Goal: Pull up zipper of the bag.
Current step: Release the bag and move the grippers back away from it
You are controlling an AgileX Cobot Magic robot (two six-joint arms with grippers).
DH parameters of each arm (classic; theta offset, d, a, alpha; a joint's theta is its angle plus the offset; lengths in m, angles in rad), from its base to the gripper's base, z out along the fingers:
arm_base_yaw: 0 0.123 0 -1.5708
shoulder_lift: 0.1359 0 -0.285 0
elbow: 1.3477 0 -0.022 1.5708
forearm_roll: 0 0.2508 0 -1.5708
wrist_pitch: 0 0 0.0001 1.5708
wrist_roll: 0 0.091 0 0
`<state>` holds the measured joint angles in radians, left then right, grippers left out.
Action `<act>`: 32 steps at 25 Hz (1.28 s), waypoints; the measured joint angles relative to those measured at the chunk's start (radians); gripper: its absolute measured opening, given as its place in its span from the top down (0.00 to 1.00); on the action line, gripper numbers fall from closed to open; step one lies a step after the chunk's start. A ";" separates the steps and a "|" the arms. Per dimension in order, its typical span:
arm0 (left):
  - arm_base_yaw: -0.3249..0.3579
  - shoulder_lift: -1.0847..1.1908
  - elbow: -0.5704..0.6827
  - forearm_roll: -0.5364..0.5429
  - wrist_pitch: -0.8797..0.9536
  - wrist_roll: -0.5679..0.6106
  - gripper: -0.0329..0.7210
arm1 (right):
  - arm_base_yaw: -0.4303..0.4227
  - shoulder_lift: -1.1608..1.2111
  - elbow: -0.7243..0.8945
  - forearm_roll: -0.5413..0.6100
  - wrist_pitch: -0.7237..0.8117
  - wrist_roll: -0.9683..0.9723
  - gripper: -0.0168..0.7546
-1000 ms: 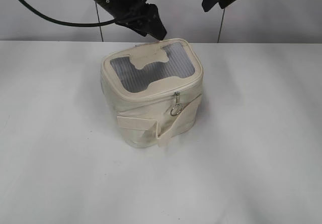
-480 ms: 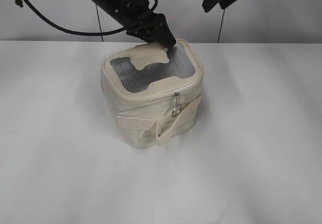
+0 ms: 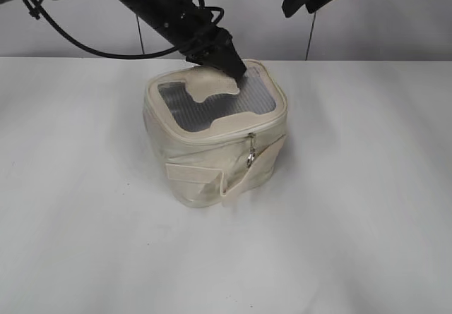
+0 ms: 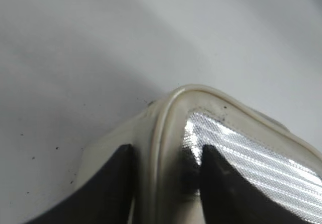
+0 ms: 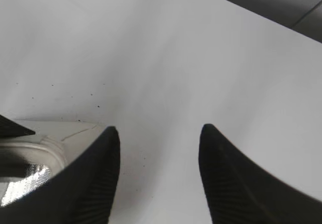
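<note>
My left gripper has to steady the bag for zipping, so next it has to grab the lid by its rim (image 3: 248,67) beside the grey mesh (image 3: 251,97).
The cream bag (image 3: 205,169) stands mid-table, its grey mesh lid (image 3: 212,101) facing up. The zipper (image 3: 212,136) runs round the lid rim, and a silver pull (image 3: 251,157) hangs at the front right corner. My left gripper (image 3: 233,67) is open at the bag's back right rim. In the left wrist view its fingers (image 4: 167,147) straddle the rim (image 4: 201,97), one outside the wall and one on the mesh (image 4: 251,156). My right gripper (image 3: 296,3) is open and empty, high behind the bag. The right wrist view (image 5: 158,128) shows table between its fingers and a bag corner (image 5: 50,138) at the left.
The flat cream strap (image 3: 194,176) lies across the bag's front side. The white table (image 3: 367,187) spreads around the bag. A grey wall stands behind it. A black cable (image 3: 85,42) hangs from the left arm.
My left gripper has come down and to the right onto the bag's back rim. The bag has shifted slightly and the pull has swung. The right gripper has not moved.
</note>
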<state>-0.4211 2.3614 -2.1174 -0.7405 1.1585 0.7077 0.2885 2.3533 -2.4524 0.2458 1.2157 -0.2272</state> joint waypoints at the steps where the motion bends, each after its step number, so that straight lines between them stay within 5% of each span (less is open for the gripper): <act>1: 0.001 0.000 0.000 0.001 0.000 0.000 0.62 | 0.000 0.000 0.000 0.003 0.000 0.000 0.45; 3: 0.001 0.001 -0.009 0.007 0.008 0.000 0.81 | 0.000 0.000 0.000 0.005 0.000 0.001 0.46; 5: 0.001 0.007 -0.028 0.011 0.030 -0.001 0.88 | 0.000 0.000 0.000 0.005 0.000 0.009 0.47; 21: -0.001 0.008 -0.068 0.047 0.066 -0.002 0.88 | -0.002 -0.236 0.435 0.024 -0.001 -0.045 0.65; 32: -0.048 -0.010 -0.063 0.084 0.060 0.000 0.89 | -0.002 -0.372 0.709 0.035 -0.001 -0.090 0.66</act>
<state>-0.4693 2.3513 -2.1807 -0.6562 1.2188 0.7079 0.2866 1.9809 -1.7435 0.2803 1.2146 -0.3176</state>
